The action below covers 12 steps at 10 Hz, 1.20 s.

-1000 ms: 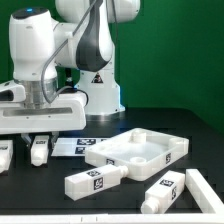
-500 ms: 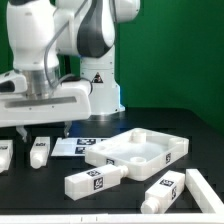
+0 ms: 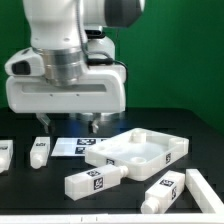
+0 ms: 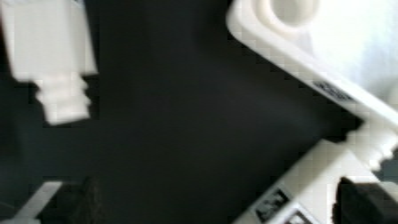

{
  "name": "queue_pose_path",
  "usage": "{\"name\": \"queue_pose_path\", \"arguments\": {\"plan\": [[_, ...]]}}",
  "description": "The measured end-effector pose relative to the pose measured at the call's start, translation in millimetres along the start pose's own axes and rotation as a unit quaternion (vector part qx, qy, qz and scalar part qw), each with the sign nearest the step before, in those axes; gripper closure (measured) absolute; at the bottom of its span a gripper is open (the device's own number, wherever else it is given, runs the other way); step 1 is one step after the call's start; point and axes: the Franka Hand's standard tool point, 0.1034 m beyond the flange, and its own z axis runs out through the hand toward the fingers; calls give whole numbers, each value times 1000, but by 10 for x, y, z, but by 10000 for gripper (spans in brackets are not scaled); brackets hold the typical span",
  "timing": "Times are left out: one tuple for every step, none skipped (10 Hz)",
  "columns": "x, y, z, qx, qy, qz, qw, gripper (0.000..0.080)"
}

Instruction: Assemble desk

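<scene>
The gripper grabs that leg by the flat sides of its square body [image 3: 92, 182] next, since the front leg ends in a small round peg.
The white rimmed desk tabletop [image 3: 140, 150] lies flat on the black table, right of centre in the exterior view. Several white square legs with tags lie loose: one at the left [image 3: 38, 151], one at the left edge [image 3: 3, 156], one in front [image 3: 95, 180], one at the front right [image 3: 166, 188] [image 3: 206, 186]. My gripper [image 3: 67, 125] hangs open and empty above the table between the left leg and the tabletop. The wrist view shows a leg [image 4: 50, 60], the tabletop's rim [image 4: 302, 55] and my gripper [image 4: 214, 205] over bare black table.
The marker board [image 3: 72, 147] lies flat behind the tabletop's left end, under my hand. The robot's white base [image 3: 100, 80] stands behind. A green wall closes the back.
My hand has moved toward the exterior view's right and upward, from over the left legs to above the marker board. The parts have not moved.
</scene>
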Motion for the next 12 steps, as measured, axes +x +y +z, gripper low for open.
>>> {"name": "queue_pose_path", "arguments": {"plan": [[-7,1,1,2,0,-3,1000,150],[-6,2,3,2,-1,-3,1000,150],[-7,-2,6,2,-1,-3,1000,150],[-7,-4,6,2,-1,-3,1000,150],[13,-16,3,2,-4,10,1000,150],[154,-61,-47,2,-14,46,999,150],[349,-156,-73,0,-13,108,994,150],[491,-268,-56,5,-28,176,984,150],[589,-293,-57,20,-42,196,980,150],[605,-283,-56,20,-37,186,982,150],[599,-293,-46,20,-38,185,982,150],[598,-293,-40,20,-39,185,982,150]]}}
